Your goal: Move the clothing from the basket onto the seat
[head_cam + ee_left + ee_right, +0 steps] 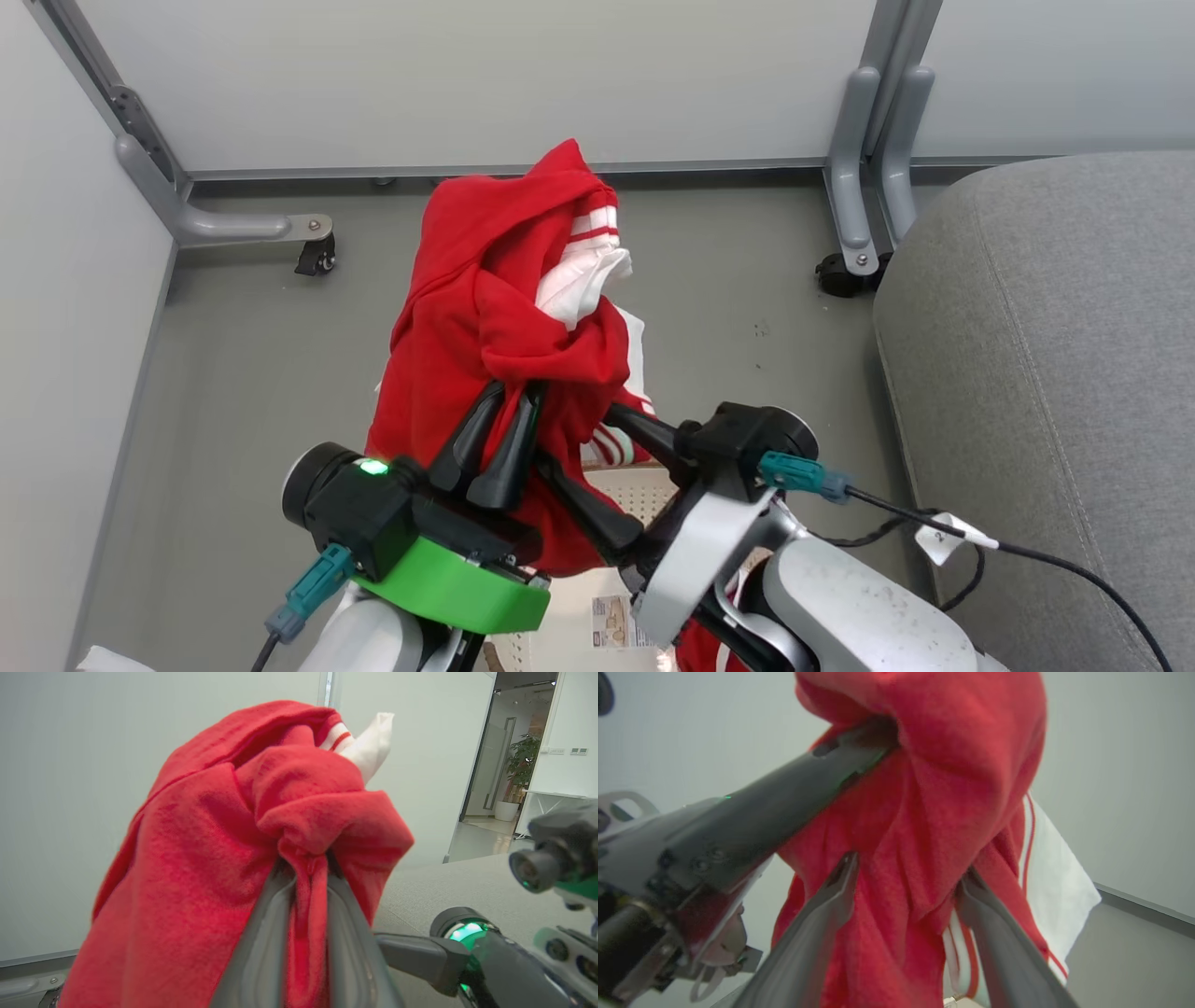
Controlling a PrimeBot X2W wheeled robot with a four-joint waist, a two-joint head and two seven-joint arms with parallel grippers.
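I will next grab the clothing by its bunched red fold [577, 392] with my right gripper, to carry it over to the seat [1046, 373].
The red clothing [485, 308] with white panels hangs in a bunch above the floor, lifted clear of the basket [644, 495], whose perforated cream wall and bottom label show under my arms. My left gripper [512, 403] is shut on a fold of it; in the left wrist view the clothing [201, 849] drapes over that gripper [309, 865]. My right gripper [583, 439] stands open just to the right, its fingers spread around the hanging clothing [962, 765], right gripper [908, 875] not pinching. A little more red cloth [698, 651] shows low by my right forearm. The grey seat [1046, 373] lies to the right.
A pale partition wall runs along the back and left, with grey metal feet [224, 226] and black castors [840, 275] on the grey floor. A black cable with a white tag [943, 539] trails from my right wrist toward the seat's edge.
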